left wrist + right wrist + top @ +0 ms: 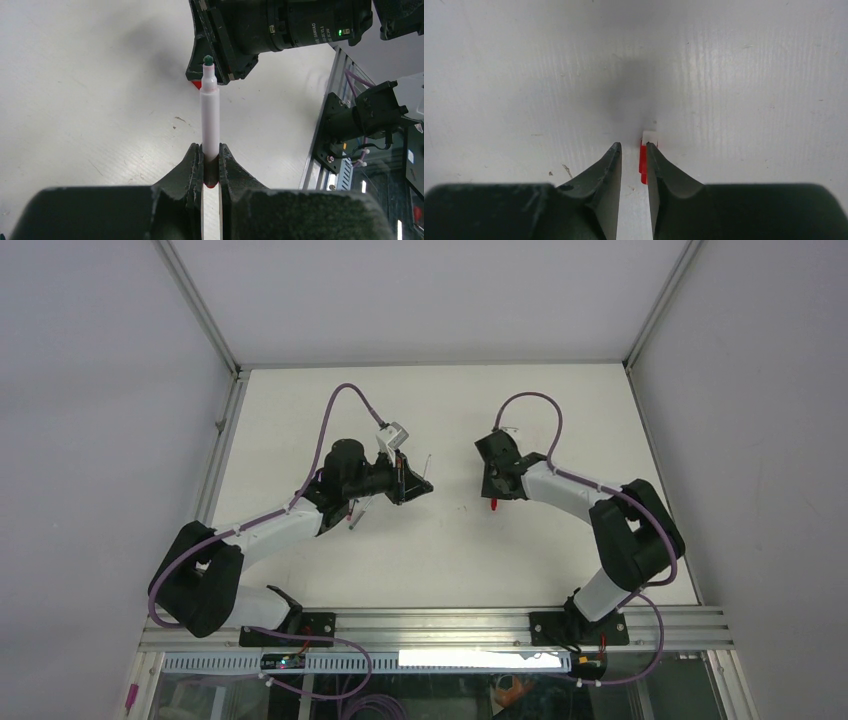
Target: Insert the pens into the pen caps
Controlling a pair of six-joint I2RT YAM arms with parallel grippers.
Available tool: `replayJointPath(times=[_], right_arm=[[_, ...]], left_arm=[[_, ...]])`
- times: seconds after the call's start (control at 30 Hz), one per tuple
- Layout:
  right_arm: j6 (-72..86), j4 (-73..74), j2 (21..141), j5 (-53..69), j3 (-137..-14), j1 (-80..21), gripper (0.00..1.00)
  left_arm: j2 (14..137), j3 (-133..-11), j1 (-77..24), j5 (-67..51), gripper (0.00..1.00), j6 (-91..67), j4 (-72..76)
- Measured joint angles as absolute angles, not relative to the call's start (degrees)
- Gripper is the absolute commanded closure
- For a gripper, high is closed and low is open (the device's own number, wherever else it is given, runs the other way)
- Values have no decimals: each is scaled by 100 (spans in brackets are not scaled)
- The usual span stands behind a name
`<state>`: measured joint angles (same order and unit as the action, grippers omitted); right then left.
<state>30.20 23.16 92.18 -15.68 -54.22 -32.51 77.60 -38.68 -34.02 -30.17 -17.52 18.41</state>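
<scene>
I will next grab the red cap with my right gripper across its sides near the whitish end (649, 146), so the red end stays free for the pen to go in.
My left gripper (211, 148) is shut on a white pen (210, 110) with a small green tip (207, 60); the pen stands out past the fingertips and points at the right gripper's black body (220, 45). In the top view the left gripper (416, 486) sits left of centre. My right gripper (631, 146) is low over the table with its jaws slightly apart. A short red cap (642, 165) with a whitish end lies against the inner side of its right finger (659, 170). The cap also shows in the top view (493, 505) and the left wrist view (196, 85).
A thin pen (355, 512) lies on the white table beside the left forearm. The right gripper (497, 485) is a short gap to the right of the left one. Grey walls enclose the table; a metal rail (430, 625) runs along the near edge.
</scene>
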Motion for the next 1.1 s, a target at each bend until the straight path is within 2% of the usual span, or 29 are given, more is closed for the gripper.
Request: replayJointPath(times=[0.23,0.37,0.93,1.1], right_arm=[[3072,2416,9233,-1616,-5422,-3369,72],[3124,2432,9233,-1745,-5419,-3369,67],[3188,2469,9426,-1905,-5417,-3369,65],[3194,2401,9537,-1905,-5419,-3369,68]], left_arm=[[7760,-3865,-3402,-3044,100,-1754,1844],[7765,-3861,-3402,-3057,100,-1754,1844],[7865,-3861,-3402,-3159,100,-1754,1846],[7915,-3861,-3402,-3162,100,-1754,1844]])
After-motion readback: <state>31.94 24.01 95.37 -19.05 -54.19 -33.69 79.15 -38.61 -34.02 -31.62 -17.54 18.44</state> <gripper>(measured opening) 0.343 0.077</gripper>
